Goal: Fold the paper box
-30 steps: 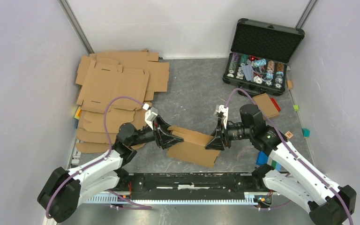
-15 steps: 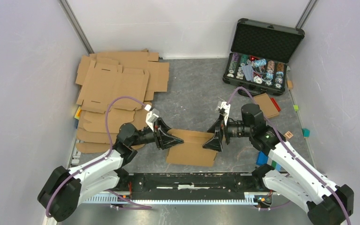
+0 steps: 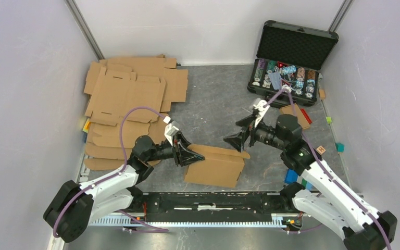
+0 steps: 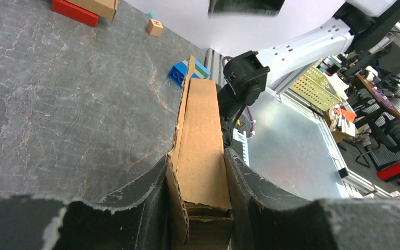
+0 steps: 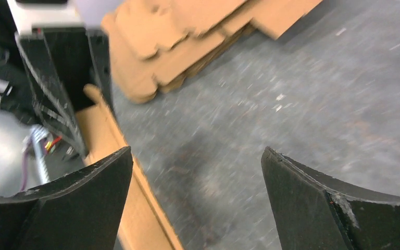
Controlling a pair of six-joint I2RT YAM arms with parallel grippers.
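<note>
My right gripper pinches the paper box across its long narrow side (image 3: 230, 153) (image 5: 150, 221) next, which leaves the left gripper's end free to fold.
The paper box (image 3: 216, 165) is a folded brown cardboard shape on the dark table in front of the arm bases. My left gripper (image 3: 195, 155) is shut on its left end; in the left wrist view both black fingers (image 4: 151, 195) press a stood-up wall of the paper box (image 4: 202, 151) between them. My right gripper (image 3: 234, 139) hovers wide open just above and behind the box's right end, touching nothing. Its wrist view shows only table between the fingertips (image 5: 109, 169), with the box edge (image 5: 109, 143) at the lower left.
A stack of flat cardboard blanks (image 3: 130, 96) covers the back left. An open black case of poker chips (image 3: 290, 62) stands at the back right. A small cardboard piece (image 3: 297, 115) and coloured blocks (image 3: 291, 176) lie by the right arm.
My right gripper let go of the box's right end, opened wide and drew back and up to the right. The left gripper stayed closed on the left end; the box now sits squarer.
</note>
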